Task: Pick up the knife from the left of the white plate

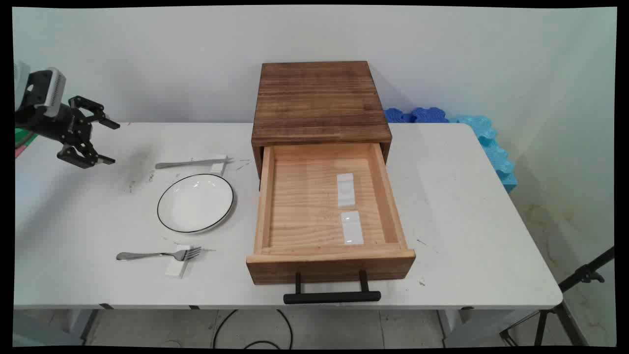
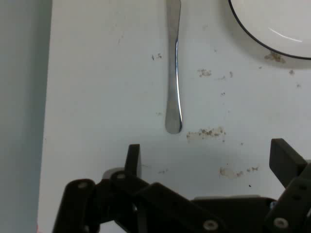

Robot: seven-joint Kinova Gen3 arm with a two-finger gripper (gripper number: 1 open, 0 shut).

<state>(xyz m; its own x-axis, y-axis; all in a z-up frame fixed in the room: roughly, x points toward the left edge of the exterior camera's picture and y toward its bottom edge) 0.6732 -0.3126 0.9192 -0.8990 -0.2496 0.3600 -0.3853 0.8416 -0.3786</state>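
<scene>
I will next grab the steel knife with my gripper by its handle [image 1: 171, 165], so that I can lay it in the open drawer.
My black gripper [image 1: 111, 142] hovers open above the table's far left, holding nothing. In the hand view the gripper [image 2: 206, 158] has its fingers wide apart, and a metal knife handle [image 2: 173, 92] lies on the table just beyond them. That knife [image 1: 189, 162] rests with its blade end on a small white block [image 1: 219, 163], to the right of the gripper. A white plate with a black rim [image 1: 195, 202] sits just in front of the knife; its edge [image 2: 272, 29] shows in the hand view's upper right. A fork [image 1: 159, 255] lies nearer, its tines on another white block [image 1: 177, 268].
A wooden cabinet [image 1: 318, 101] stands mid-table with its drawer [image 1: 329, 258] pulled open toward the near edge by a black handle [image 1: 331, 296]. Two white blocks [image 1: 346, 189] [image 1: 352, 227] lie inside. Blue foam pieces [image 1: 484, 135] sit at the table's far right.
</scene>
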